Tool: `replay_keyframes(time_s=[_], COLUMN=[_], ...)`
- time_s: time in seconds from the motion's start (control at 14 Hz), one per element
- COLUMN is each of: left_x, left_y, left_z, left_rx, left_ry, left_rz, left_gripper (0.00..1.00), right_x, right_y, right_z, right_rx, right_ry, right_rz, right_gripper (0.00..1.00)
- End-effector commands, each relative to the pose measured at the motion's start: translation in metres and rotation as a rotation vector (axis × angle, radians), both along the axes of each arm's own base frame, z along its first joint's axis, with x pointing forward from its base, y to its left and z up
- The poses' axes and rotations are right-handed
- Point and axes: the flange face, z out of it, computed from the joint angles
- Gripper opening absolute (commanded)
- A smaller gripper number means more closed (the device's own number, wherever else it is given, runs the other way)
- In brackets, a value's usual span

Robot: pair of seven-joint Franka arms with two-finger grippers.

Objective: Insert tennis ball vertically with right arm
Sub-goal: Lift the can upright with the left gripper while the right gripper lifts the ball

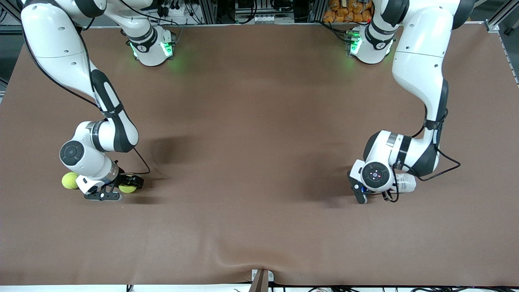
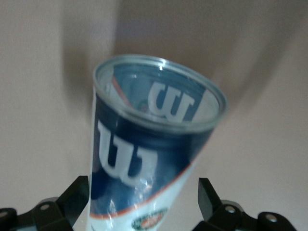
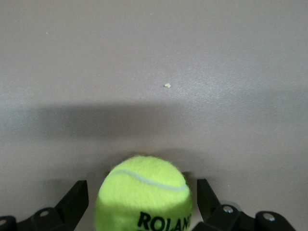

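Note:
I next need to grab the ball by its round middle with my right gripper, to put the tennis ball into the clear can.
A yellow-green tennis ball lies on the brown table between the fingers of my right gripper. The gripper is open, and table shows on both sides of the ball. From the front, this ball peeks out beside the right wrist, low over the right arm's end of the table. My left gripper is open around a clear tennis-ball can with a blue and white label. Its open mouth points up toward the wrist camera. Only the can's white end shows under the left wrist.
Another tennis ball rests on the table right beside the right wrist, toward the table's edge. The brown cloth covers the whole table and ripples near the front edge. A small bracket sits at that edge.

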Motion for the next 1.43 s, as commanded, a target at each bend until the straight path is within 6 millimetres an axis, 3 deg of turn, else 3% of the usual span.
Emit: replay_keyframes(time_s=[0.0,0.36,0.5,0.57,0.72,0.79,0.93,1.0,1.22,1.36], left_x=[0.003,0.003,0.003,0.003,0.003,0.003,0.004,0.005,0.006,0.009], left_y=[-0.001,0.000,0.000,0.000,0.001,-0.001,-0.001,-0.002,-0.003,-0.020], left_z=[-0.012,-0.023,-0.023,-0.023,-0.023,-0.021,-0.018,-0.017,-0.010,0.013], left_rx=[0.008,0.023,0.024,0.024,0.024,0.021,0.020,0.019,0.015,0.008], left_ry=[-0.016,-0.018,-0.020,-0.019,-0.019,-0.022,-0.027,-0.030,-0.038,-0.063], left_rz=[-0.035,-0.053,-0.052,-0.053,-0.052,-0.052,-0.052,-0.050,-0.056,-0.087], left_gripper=[1.00,1.00,1.00,0.86,0.58,0.49,0.45,0.44,0.44,0.45], right_x=[-0.003,-0.003,-0.005,-0.005,-0.005,-0.004,-0.002,-0.002,-0.006,-0.007], right_y=[-0.003,-0.005,-0.004,-0.004,-0.004,-0.004,-0.003,-0.002,0.001,0.004], right_z=[0.016,0.017,0.014,0.014,0.014,0.022,0.051,0.071,0.132,0.171], right_rx=[0.011,0.010,0.010,0.010,0.010,0.011,0.015,0.018,0.027,0.033], right_ry=[-0.015,-0.016,-0.011,-0.014,-0.013,-0.021,-0.016,-0.018,-0.028,-0.033], right_rz=[-0.007,-0.006,-0.003,-0.003,-0.003,-0.002,0.000,0.002,0.009,0.014], right_gripper=[1.00,0.94,0.79,0.72,0.43,0.30,0.09,0.04,0.03,0.01])
